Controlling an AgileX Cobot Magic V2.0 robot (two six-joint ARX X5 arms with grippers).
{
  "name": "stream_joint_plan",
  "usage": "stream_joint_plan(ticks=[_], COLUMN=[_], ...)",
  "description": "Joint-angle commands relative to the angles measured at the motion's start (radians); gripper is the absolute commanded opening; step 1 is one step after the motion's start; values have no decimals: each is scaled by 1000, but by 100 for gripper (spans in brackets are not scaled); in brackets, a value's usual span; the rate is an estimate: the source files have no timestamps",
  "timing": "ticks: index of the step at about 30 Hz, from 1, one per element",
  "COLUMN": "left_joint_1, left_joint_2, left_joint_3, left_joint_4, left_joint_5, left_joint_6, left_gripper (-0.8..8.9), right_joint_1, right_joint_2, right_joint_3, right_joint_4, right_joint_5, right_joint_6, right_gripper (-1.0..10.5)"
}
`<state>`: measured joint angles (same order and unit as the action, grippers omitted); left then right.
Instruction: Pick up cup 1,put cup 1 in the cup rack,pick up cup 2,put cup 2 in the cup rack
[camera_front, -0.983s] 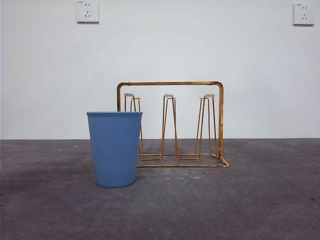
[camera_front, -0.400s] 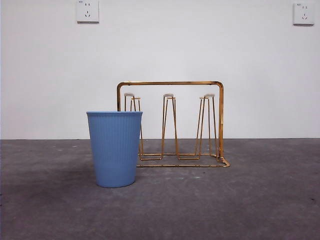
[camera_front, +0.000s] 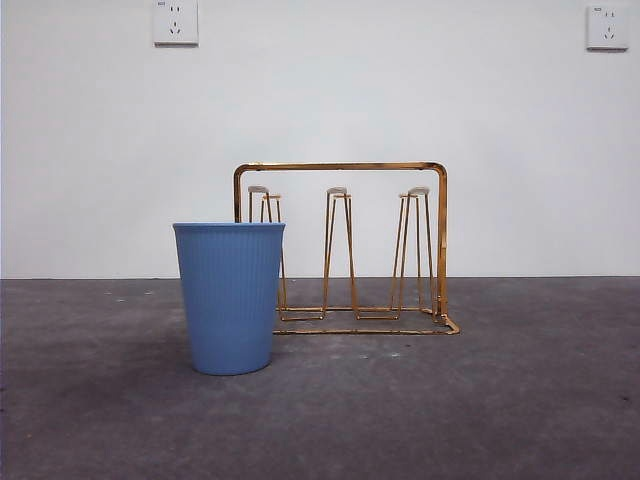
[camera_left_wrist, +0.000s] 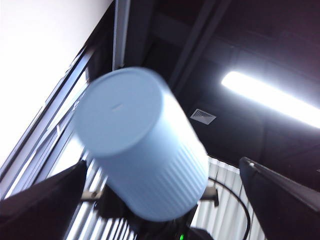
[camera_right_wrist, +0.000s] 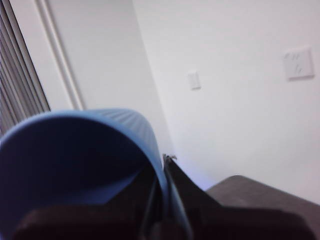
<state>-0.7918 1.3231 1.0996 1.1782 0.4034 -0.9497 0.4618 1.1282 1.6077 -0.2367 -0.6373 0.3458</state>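
Note:
The left gripper grabs the light blue cup (camera_left_wrist: 170, 180) by its closed base end (camera_left_wrist: 120, 112) next. Then it sets the cup over a rack peg.
One blue ribbed cup (camera_front: 229, 297) stands upright on the table, left of centre, in front of the left end of the gold wire cup rack (camera_front: 341, 250), whose pegs are bare. No arm shows in the front view. My right gripper (camera_right_wrist: 164, 167) is shut on the rim of another blue cup (camera_right_wrist: 75, 160), held off the table. In the left wrist view that cup (camera_left_wrist: 142, 145) appears blurred against the ceiling, closed end toward the camera, its far end at a dark arm part. My left gripper (camera_left_wrist: 165, 172) is open, jaws wide on either side of the cup without touching it.
A grey table (camera_front: 500, 400) runs to a white wall with two sockets (camera_front: 175, 22). The rack stands toward the back, near the middle. The left wrist view shows a ceiling light (camera_left_wrist: 272, 97) and window blinds.

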Motion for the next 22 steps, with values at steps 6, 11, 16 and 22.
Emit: stream_joint_plan(ticks=[6, 11, 16, 22], left_joint_1=[-4, -4, -4, -4], left_joint_2=[12, 12, 12, 12], left_joint_3=[43, 43, 43, 43], left_joint_4=[15, 8, 11, 19], left_joint_5=[2, -13, -36, -42], left_joint_6=[36, 39, 39, 39], left_gripper=[669, 669, 656, 656], right_joint_1=[84, 89, 89, 89], right_joint_2=[24, 28, 29, 34], right_joint_3=[-2, -2, -2, -2], right_joint_4=[-2, -25, -47, -48], right_joint_5=[69, 69, 69, 69], right_joint_6=[-58, -83, -85, -87], right_gripper=[-16, -16, -16, -16])
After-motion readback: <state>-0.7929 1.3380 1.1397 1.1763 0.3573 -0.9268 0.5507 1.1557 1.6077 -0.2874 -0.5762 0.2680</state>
